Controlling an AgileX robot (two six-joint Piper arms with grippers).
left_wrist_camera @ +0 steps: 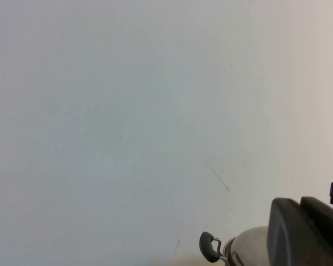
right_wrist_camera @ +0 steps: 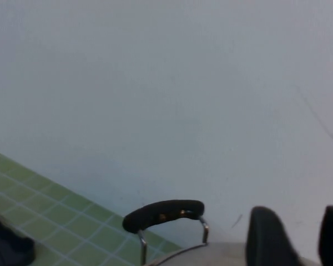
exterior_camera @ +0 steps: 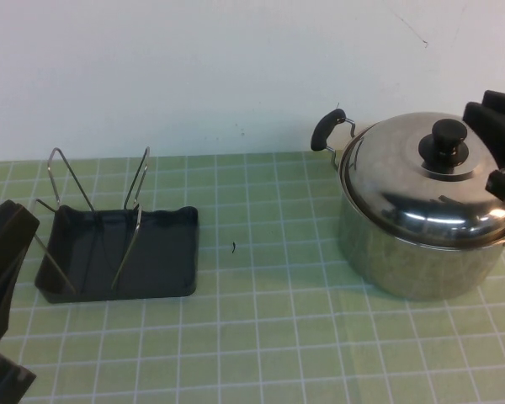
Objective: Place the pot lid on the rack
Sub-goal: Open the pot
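The pot lid is next: my right gripper will grab it by its black knob point(exterior_camera: 449, 141), lift it off the steel pot and pass it to my left gripper, which will stand it on the rack point(exterior_camera: 109, 244).
The pot lid point(exterior_camera: 421, 172), shiny steel with a black knob point(exterior_camera: 449, 141), sits shut on the steel pot point(exterior_camera: 417, 252) at the right of the table. My right gripper point(exterior_camera: 498, 151) is open at the lid's right edge, level with the knob and holding nothing. In the right wrist view its two dark fingers point(right_wrist_camera: 266, 238) stand apart above the lid, near the pot's black handle point(right_wrist_camera: 164, 215). The rack point(exterior_camera: 109, 244), wire loops on a dark grey tray, stands at the left. My left gripper point(exterior_camera: 8, 227) is shut and empty just left of the rack.
A green tiled mat point(exterior_camera: 261, 337) covers the table, with a white wall point(exterior_camera: 194, 67) behind. The left wrist view shows the pot's handle point(left_wrist_camera: 209, 246) and the left gripper point(left_wrist_camera: 299, 200) before the wall.
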